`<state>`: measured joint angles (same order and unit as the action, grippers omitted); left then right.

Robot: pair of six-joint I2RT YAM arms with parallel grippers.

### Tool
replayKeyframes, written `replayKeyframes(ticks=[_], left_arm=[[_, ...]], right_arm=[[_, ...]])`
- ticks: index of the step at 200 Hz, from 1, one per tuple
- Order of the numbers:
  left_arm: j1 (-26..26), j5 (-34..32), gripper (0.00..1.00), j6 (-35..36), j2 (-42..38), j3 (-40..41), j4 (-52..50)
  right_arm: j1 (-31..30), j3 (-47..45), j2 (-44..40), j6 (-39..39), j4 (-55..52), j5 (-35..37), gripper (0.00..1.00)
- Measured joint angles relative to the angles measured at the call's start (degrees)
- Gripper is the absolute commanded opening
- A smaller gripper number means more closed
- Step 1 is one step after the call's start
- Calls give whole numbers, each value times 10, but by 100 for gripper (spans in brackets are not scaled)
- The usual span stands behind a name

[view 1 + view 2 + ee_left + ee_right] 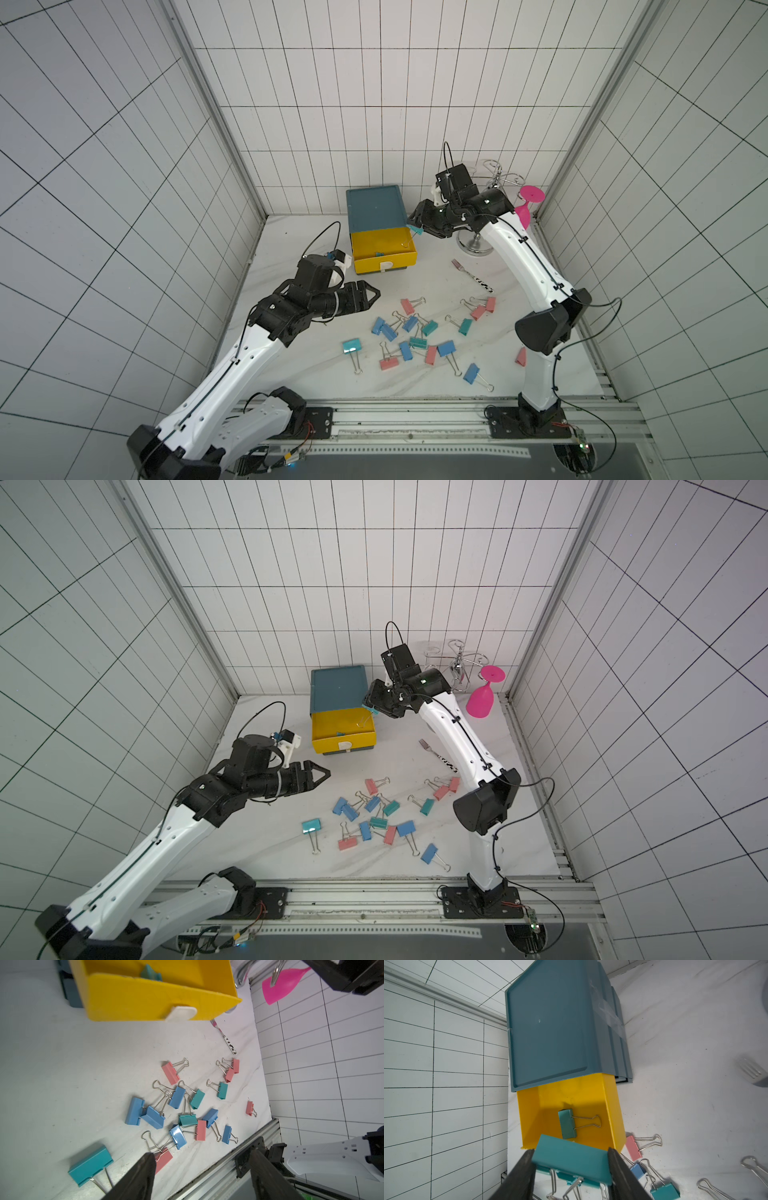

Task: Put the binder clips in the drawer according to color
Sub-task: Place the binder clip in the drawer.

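The larger teal binder clip hangs by the drawer's side. My right gripper moves the binder clip toward the open inside of the drawer, before releasing it.
A yellow drawer (384, 262) (612, 1109) stands pulled out of a teal-blue cabinet (376, 205). One teal binder clip (566, 1124) (379, 254) lies inside it. My right gripper (571, 1150) (417, 230) is shut on a larger teal binder clip (571, 1159), held by its two ends above the drawer's back right corner. Several blue, pink and teal binder clips (409, 324) (176, 1097) lie scattered on the white table in front of the drawer. My left gripper (374, 296) (203, 1152) hovers open and empty left of that pile, near a big teal clip (351, 345) (90, 1164).
A fork (471, 275) lies right of the drawer. Behind the right arm stand a chrome glass rack (496, 174) and an upturned pink glass (524, 210). A metal rail (415, 415) runs along the table's front edge; tiled walls close the other sides.
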<state>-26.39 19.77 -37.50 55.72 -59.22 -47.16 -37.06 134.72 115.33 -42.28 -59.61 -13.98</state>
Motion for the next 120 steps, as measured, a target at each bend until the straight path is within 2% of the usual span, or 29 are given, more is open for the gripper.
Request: replayKeyframes(ticks=[25,62,111,120], left_arm=[[40,-20,75,0,-24,1,-34],[84,-37,75,0,-45,3,-76],[118,-49,76,4,-57,7,-110],[119,-53,77,5,-57,10,-113]], right_arm=[[-11,61,55,-4,0,-6,30],[-17,79,84,-11,1,-14,37],[-17,82,88,-10,2,-19,65],[-17,82,88,-10,2,-19,75]])
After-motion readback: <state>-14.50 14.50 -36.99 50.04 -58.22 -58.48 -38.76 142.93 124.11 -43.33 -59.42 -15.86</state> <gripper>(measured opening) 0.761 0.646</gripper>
